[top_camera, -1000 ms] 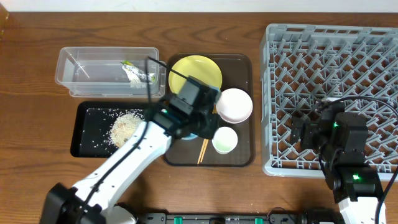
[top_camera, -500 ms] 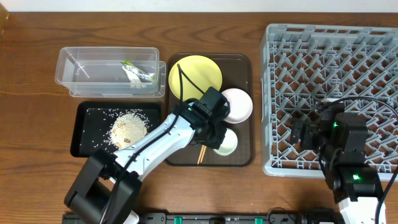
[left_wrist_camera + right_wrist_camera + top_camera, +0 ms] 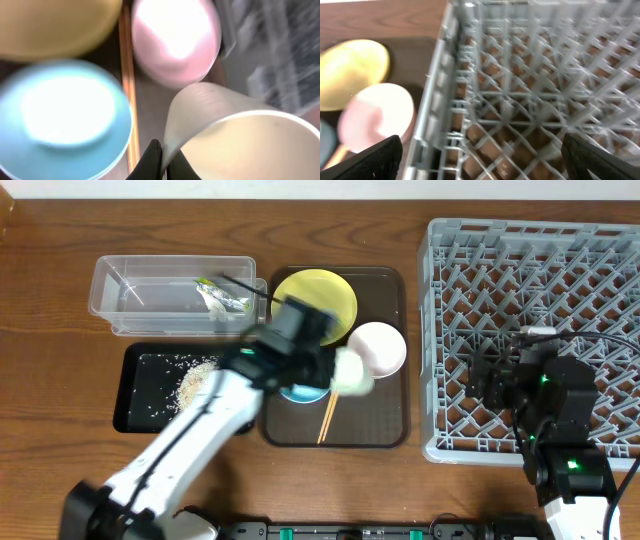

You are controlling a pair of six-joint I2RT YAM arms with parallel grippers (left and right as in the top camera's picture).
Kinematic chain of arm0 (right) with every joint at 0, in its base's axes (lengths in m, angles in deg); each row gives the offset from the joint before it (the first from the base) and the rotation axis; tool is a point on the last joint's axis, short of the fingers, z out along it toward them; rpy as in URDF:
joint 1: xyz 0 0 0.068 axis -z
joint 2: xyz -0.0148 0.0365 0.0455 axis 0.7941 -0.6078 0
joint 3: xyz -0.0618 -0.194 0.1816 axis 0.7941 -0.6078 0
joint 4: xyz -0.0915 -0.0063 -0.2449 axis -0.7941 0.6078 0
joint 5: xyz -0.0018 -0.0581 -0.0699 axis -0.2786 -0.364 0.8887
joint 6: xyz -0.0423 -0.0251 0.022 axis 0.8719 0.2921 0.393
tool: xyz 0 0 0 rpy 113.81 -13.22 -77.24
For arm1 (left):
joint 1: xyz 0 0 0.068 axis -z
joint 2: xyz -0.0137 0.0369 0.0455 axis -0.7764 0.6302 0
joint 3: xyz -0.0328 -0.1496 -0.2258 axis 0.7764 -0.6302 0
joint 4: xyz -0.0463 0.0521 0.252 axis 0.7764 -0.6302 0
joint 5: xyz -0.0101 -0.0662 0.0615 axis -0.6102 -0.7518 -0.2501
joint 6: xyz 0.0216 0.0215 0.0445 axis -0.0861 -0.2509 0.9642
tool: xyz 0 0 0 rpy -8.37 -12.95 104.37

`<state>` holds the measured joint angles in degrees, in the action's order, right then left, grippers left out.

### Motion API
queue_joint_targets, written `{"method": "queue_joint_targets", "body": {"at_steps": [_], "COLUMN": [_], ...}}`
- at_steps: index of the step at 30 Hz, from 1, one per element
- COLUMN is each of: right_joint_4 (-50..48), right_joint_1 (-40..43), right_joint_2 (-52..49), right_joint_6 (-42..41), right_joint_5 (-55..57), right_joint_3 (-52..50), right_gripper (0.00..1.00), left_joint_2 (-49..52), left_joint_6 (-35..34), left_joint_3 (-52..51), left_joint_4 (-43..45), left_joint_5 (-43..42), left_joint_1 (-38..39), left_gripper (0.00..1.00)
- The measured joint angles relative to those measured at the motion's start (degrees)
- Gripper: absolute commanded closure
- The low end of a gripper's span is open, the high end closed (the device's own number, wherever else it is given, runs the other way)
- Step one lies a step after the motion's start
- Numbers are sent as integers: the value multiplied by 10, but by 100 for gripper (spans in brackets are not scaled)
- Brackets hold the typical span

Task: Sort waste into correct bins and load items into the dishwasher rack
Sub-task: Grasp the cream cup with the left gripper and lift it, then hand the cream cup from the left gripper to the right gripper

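Note:
The small white cup hangs far from my right gripper's fingers, so it should first move up about 6 cm and toward them, before my left gripper lets go of it.
My left gripper (image 3: 162, 161) is shut on the rim of the small white cup (image 3: 240, 145) and holds it above the brown tray; the cup looks blurred in the overhead view (image 3: 351, 370). Under it lie the light blue bowl (image 3: 65, 115), the white bowl (image 3: 378, 348), the yellow plate (image 3: 318, 292) and the chopsticks (image 3: 326, 418). The wrapper (image 3: 222, 298) lies in the clear tub (image 3: 140, 295). The rice (image 3: 198, 385) lies in the black tray (image 3: 135, 405). My right gripper (image 3: 482, 160) is open and empty over the left part of the grey rack (image 3: 540, 270).
The dark brown serving tray (image 3: 390, 430) sits between the bins and the rack. The rack's left wall (image 3: 432, 105) stands close beside the tray. Bare wooden table (image 3: 50, 330) lies to the left of the bins.
My left gripper closed on the white cup at the tray's front right and lifted it off the tray. The right arm has hardly moved.

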<state>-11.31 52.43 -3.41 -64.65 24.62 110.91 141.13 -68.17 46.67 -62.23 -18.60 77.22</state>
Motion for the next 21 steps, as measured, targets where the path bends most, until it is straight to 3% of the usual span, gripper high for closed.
{"method": "queue_joint_targets", "body": {"at_steps": [5,11,21], "right_joint_4": [-25,-42,-181], "right_joint_1": [0,0,0], "right_joint_2": [-27,-111,-235], "right_joint_6": [12,62,110], "right_joint_5": [-139,-370,-569], "right_joint_3": [0,1,1], "right_gripper": [1,1,1], "left_joint_2": [4,87,171], "left_joint_6": [-79,-206,-289], "left_joint_3": [2,3,3], "left_joint_4": [111,267,287], "left_joint_5": [-134,-330,-511], "left_joint_1": [-103,-134,-110], "left_gripper": [94,94,94]}}
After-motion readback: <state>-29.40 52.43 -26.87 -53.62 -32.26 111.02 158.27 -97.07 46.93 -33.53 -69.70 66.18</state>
